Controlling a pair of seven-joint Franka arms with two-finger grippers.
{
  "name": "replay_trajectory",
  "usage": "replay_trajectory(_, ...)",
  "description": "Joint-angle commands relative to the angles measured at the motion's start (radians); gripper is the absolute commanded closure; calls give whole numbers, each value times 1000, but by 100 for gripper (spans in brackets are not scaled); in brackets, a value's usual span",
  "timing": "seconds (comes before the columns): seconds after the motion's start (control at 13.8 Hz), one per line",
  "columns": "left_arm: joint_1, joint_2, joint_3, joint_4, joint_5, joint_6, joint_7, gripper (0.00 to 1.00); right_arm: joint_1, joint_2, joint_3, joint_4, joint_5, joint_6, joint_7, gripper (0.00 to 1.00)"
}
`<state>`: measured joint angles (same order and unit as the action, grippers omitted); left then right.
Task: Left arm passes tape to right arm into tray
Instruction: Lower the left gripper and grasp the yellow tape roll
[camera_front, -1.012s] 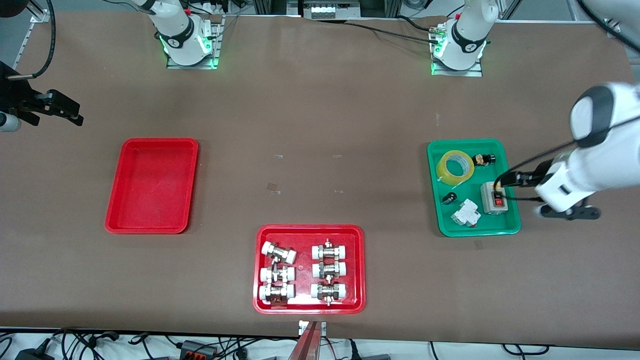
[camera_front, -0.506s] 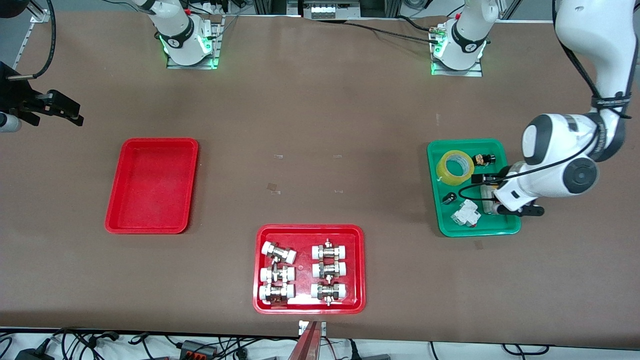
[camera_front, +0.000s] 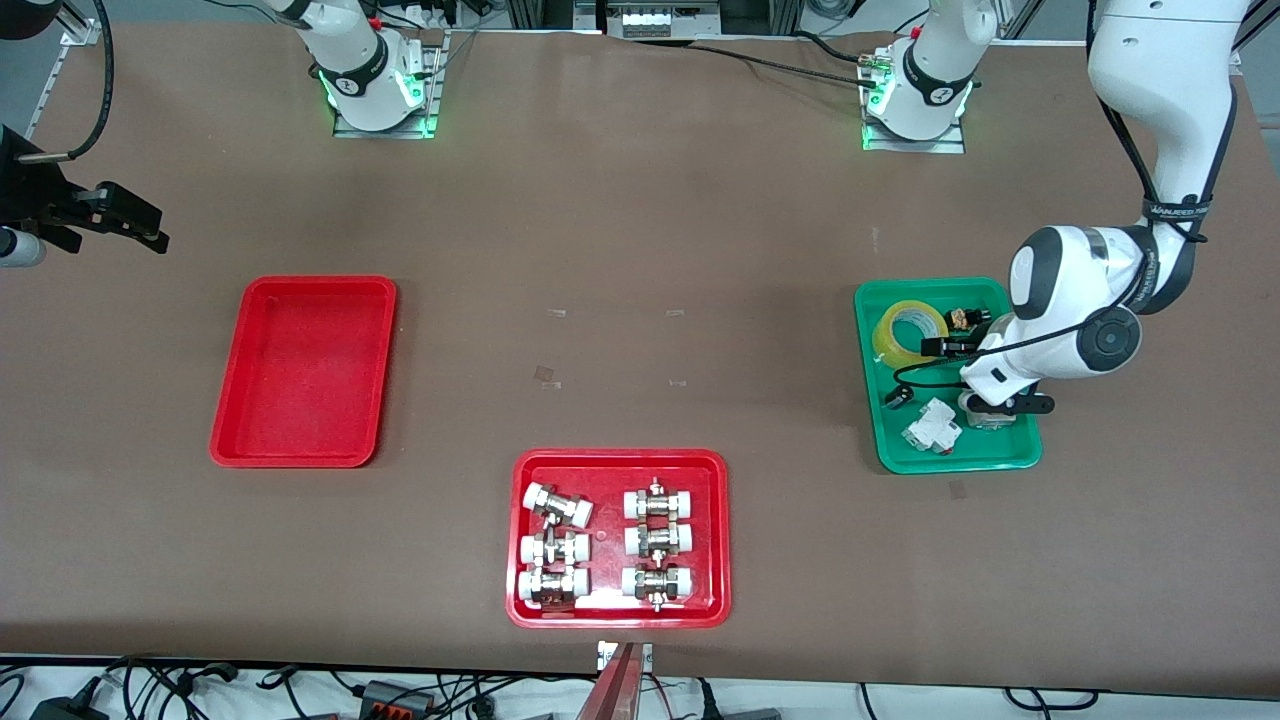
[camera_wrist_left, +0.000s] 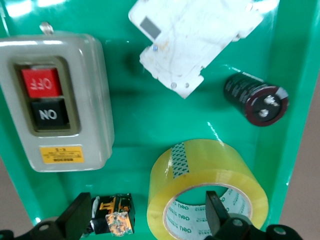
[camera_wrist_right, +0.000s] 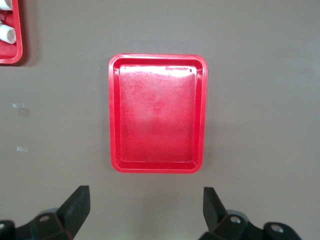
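My left gripper is going to grab the yellow tape next by its ring's side (camera_front: 888, 344), to pass the tape on toward the plain red tray (camera_front: 300, 370).
The yellow tape (camera_front: 910, 335) lies flat in the green tray (camera_front: 960, 465), in the corner farthest from the front camera. My left gripper (camera_front: 947, 348) hangs open just above it. In the left wrist view one finger (camera_wrist_left: 216, 212) is over the tape's (camera_wrist_left: 200, 170) hole. The other finger (camera_wrist_left: 80, 217) is beside a small black part (camera_wrist_left: 112, 220). The left gripper (camera_wrist_left: 147, 217) holds nothing. The plain red tray (camera_front: 300, 370) is empty at the right arm's end. My right gripper (camera_front: 135, 218) waits open over the table edge there, with that tray (camera_wrist_right: 157, 112) below the gripper (camera_wrist_right: 145, 210).
The green tray (camera_wrist_left: 145, 125) also holds a grey ON/OFF switch box (camera_wrist_left: 55, 100), a white breaker (camera_wrist_left: 192, 40) and a black capacitor (camera_wrist_left: 255, 100). A wider red tray (camera_front: 620, 455) with several white-capped fittings sits near the front edge.
My left arm has swung in from the table's end over the green tray and brought its open gripper to the tape. The right arm has not moved.
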<state>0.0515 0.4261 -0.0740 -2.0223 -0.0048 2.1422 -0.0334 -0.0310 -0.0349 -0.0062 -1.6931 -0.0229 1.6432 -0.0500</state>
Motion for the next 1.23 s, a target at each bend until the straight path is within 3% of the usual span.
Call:
replay_trajectory(0.0, 4, -10, -4, -19, -21, 16, -6, 0, -3, -11, 0, -13, 11, -3, -8, 0)
replay_trajectory(0.58, -4, 8, -6, -41, -23, 15, -45, 0, -3, -13, 0, -14, 11, -6, -8, 0)
replay_trajectory(0.87, -4, 8, -6, -41, -23, 10, -71, 36, -3, -13, 0, -14, 11, -20, -8, 0)
replay_trajectory(1.01, -2, 8, -6, -41, -23, 8, -59, 59, -3, -13, 0, -13, 11, -20, -8, 0)
replay_trajectory(1.16, 5, 3, -6, -36, -23, 5, -39, 75, -3, -13, 0, -13, 11, -23, -8, 0)
